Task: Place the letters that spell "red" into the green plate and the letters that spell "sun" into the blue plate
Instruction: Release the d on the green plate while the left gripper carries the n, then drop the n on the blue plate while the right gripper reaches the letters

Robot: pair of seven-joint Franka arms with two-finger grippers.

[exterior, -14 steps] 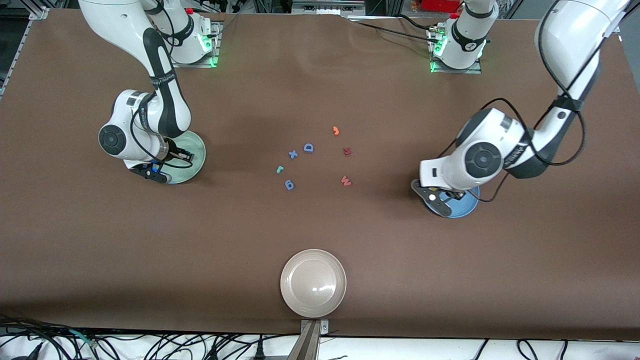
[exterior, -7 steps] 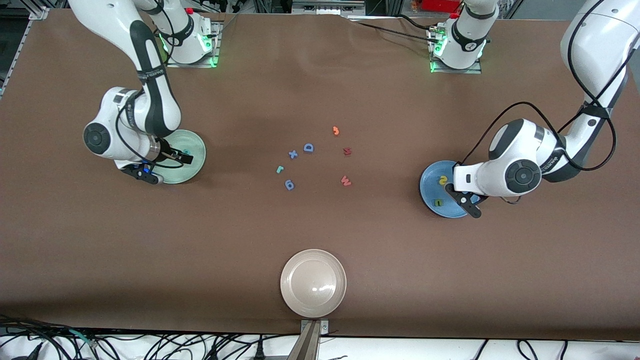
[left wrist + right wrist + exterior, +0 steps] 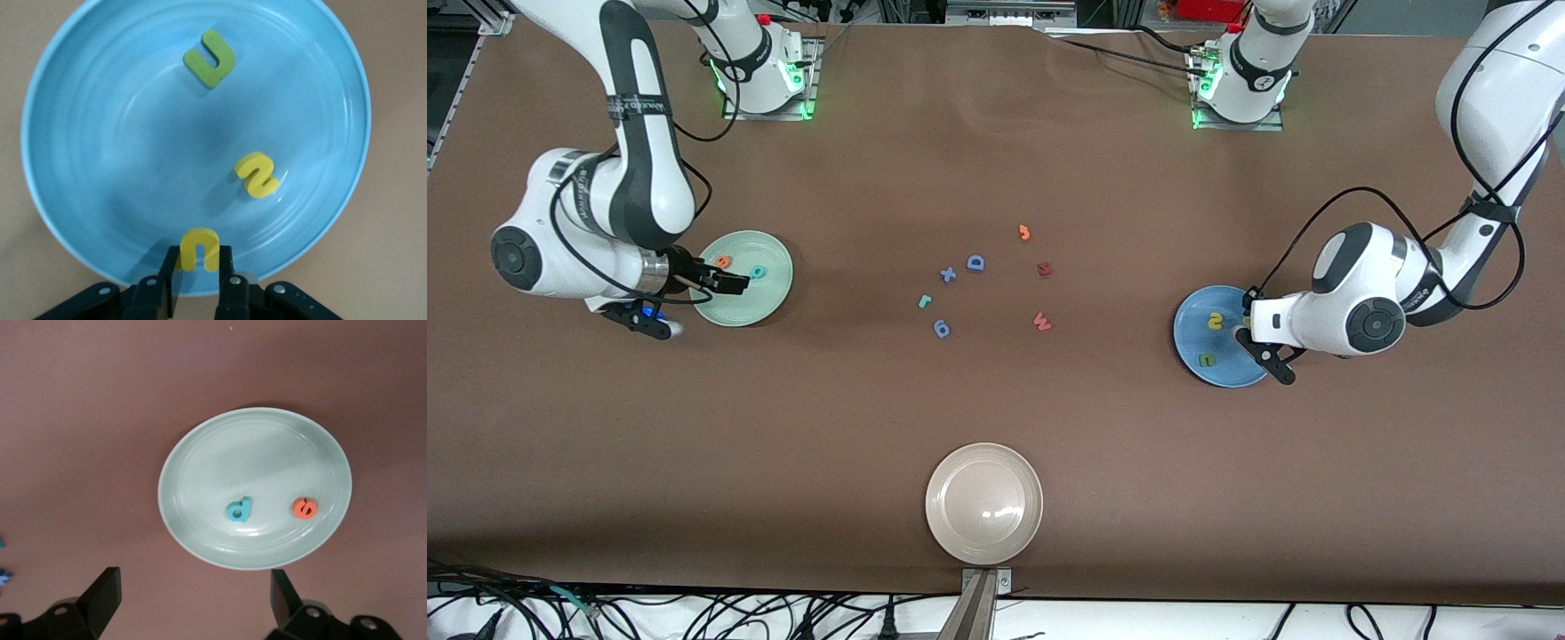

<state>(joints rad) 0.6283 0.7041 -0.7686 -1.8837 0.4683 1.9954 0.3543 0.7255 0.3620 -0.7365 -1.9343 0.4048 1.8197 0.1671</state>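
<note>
The yellow "n" is inside the blue plate's rim, so my left gripper needs to open, and the yellow "n" would rest in the blue plate (image 3: 1193, 342) (image 3: 167, 147).
The green plate (image 3: 744, 298) lies at the right arm's end of the table with an orange "e" (image 3: 724, 262) and a teal "d" (image 3: 758, 271) in it. My right gripper (image 3: 691, 302) stands open and empty over the table beside that plate (image 3: 200, 453). The small teal "r" (image 3: 925, 301) lies among the loose letters mid-table. The blue plate (image 3: 1193, 342) holds a yellow "s" (image 3: 1215, 320) and a green "u" (image 3: 1206, 360). My left gripper (image 3: 199, 280) is shut on a yellow "n" (image 3: 200, 248), just inside the blue plate's rim (image 3: 60, 220).
Loose on the table's middle lie a blue "D" (image 3: 975, 262), a blue "x" (image 3: 948, 274), a blue "g" (image 3: 942, 329), an orange letter (image 3: 1024, 233), a dark red letter (image 3: 1045, 268) and a pinkish-red "w" (image 3: 1041, 322). A beige plate (image 3: 983, 503) sits near the front edge.
My right gripper opened, left the orange "e" in the green plate and drew back off it. My left arm swung toward its end of the table, uncovering the blue plate.
</note>
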